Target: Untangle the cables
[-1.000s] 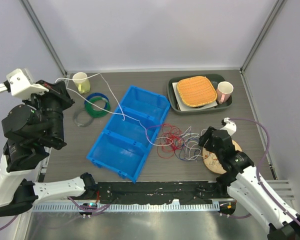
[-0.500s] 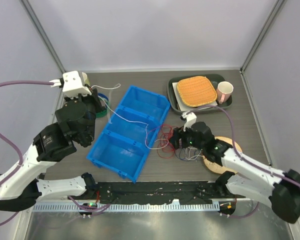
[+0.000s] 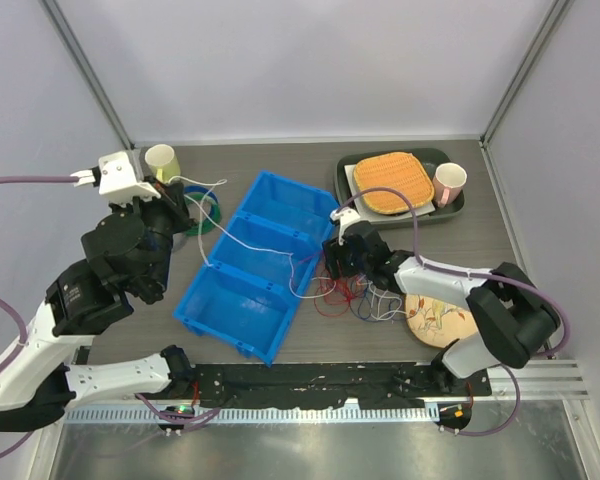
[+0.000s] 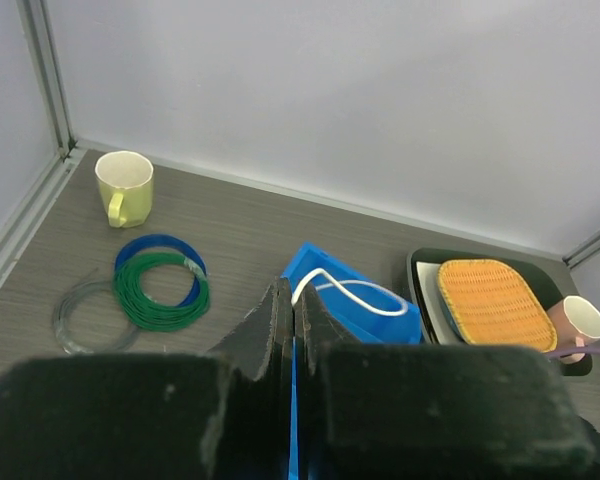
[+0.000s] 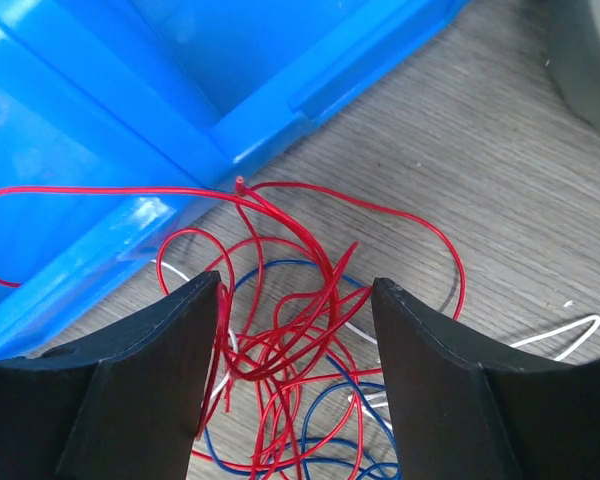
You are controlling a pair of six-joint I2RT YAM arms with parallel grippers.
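Note:
My right gripper takes hold of the red wires by their bunched loops next, which leaves the white wire free to slide out.
The cables (image 3: 358, 290) lie as a loose tangle of red, white and dark blue wires on the table, right of the blue bin. My right gripper (image 3: 342, 258) is open and low over the tangle's left part. In the right wrist view its fingers straddle several red loops (image 5: 290, 330), with a blue wire (image 5: 332, 440) and a white wire (image 5: 558, 335) close by. My left gripper (image 4: 294, 300) is shut on one white wire (image 4: 352, 292). That white wire (image 3: 245, 245) runs from it across the bin to the tangle. The left gripper (image 3: 177, 203) hangs above the coiled rings.
A blue three-compartment bin (image 3: 280, 200) lies diagonally mid-table. Blue and green coiled rings (image 3: 202, 212) and a yellow mug (image 3: 161, 160) are at the back left. A dark tray (image 3: 352, 208) holds an orange mat and a pink mug (image 3: 448, 182). A round coaster (image 3: 442, 320) lies front right.
My right gripper has moved left from the coaster to the tangle's left part beside the bin. My left arm has swung and now holds the white wire above the rings.

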